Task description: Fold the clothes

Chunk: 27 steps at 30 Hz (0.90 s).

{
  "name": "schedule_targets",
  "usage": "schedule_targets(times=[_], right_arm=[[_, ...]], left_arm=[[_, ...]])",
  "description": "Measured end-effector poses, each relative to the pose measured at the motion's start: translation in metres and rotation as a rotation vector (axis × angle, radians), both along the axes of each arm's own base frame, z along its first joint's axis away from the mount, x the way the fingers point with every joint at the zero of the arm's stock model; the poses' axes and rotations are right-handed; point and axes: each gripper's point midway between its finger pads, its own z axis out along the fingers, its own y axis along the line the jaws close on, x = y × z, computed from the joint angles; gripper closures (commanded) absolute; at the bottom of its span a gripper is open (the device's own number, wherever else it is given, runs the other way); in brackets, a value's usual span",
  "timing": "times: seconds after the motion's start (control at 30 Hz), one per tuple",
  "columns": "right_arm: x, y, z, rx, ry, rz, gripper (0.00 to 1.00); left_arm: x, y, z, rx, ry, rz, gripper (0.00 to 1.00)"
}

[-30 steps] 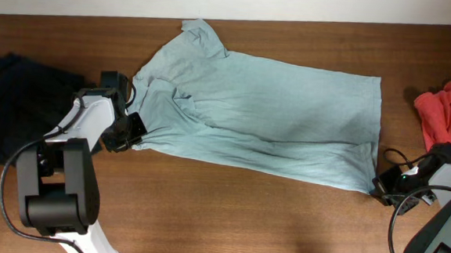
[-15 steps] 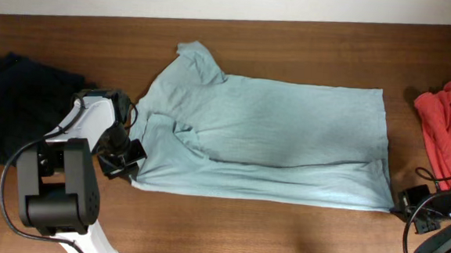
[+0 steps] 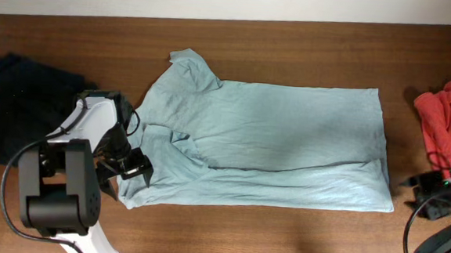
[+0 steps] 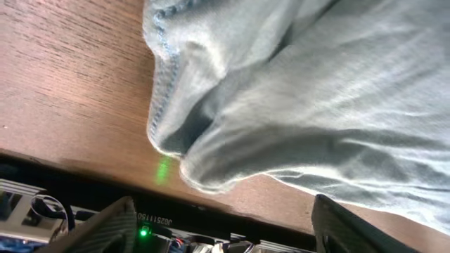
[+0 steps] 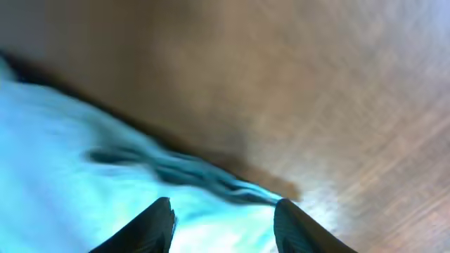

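Observation:
My left gripper will next grip the T-shirt's back corner by the short sleeve, while my right gripper takes the opposite back corner, to fold it frontward.
A pale grey-blue T-shirt (image 3: pixel 287 138) lies spread flat across the middle of the table, with a short sleeve at the back left and a fold near the collar. My left gripper (image 3: pixel 135 168) sits at the shirt's front left corner. In the left wrist view it (image 4: pixel 225 235) is open, fingers wide apart, with the rumpled shirt edge (image 4: pixel 204 169) just ahead and nothing between them. My right gripper (image 3: pixel 414 185) is open just off the shirt's front right corner. The blurred right wrist view shows it (image 5: pixel 225 225) apart over the fabric (image 5: pixel 84 183).
A navy garment (image 3: pixel 15 106) lies in a heap at the left edge, beside the left arm. A red garment (image 3: pixel 449 124) lies bunched at the right edge, behind the right arm. The bare wooden table (image 3: pixel 281 240) runs along the front.
The shirt was drawn toward the front edge and laid flatter. Both grippers, shut on its front corners before, have opened and let go; the right one has backed off to the right.

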Motion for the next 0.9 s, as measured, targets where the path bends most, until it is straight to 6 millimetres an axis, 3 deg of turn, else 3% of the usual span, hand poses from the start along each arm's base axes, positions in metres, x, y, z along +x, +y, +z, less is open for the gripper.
schedule_targets(times=[0.13,0.2,0.3,0.33,0.37,0.47,0.6,0.73,0.9], right_arm=[[0.02,-0.009,0.025,-0.024,-0.081,0.036,0.46],[0.03,-0.011,0.036,-0.04,-0.125,0.063,0.47],[0.055,-0.006,0.055,-0.065,-0.226,0.135,0.47],[0.076,0.001,0.067,-0.082,-0.309,0.207,0.47],[0.092,0.009,0.075,-0.098,-0.372,0.272,0.47],[0.124,0.041,0.087,-0.114,-0.483,0.428,0.44],[0.151,0.09,0.095,-0.106,-0.563,0.597,0.44],[0.163,0.126,0.099,-0.09,-0.604,0.701,0.44],[0.163,0.144,0.098,-0.067,-0.601,0.745,0.44]], left_arm=[[0.004,0.001,0.01,-0.007,-0.055,-0.013,0.2],[0.014,0.002,0.02,-0.009,-0.117,-0.017,0.31],[0.062,0.0,0.04,-0.05,-0.335,-0.057,0.39],[0.097,-0.008,0.056,-0.108,-0.481,-0.105,0.41],[0.118,-0.012,0.066,-0.136,-0.571,-0.143,0.41],[0.19,-0.035,0.112,-0.199,-0.892,-0.298,0.41],[0.235,-0.061,0.145,-0.203,-1.106,-0.466,0.36],[0.27,-0.076,0.136,-0.203,-1.176,-0.588,0.34],[0.315,-0.077,0.066,-0.192,-1.162,-0.67,0.33]])
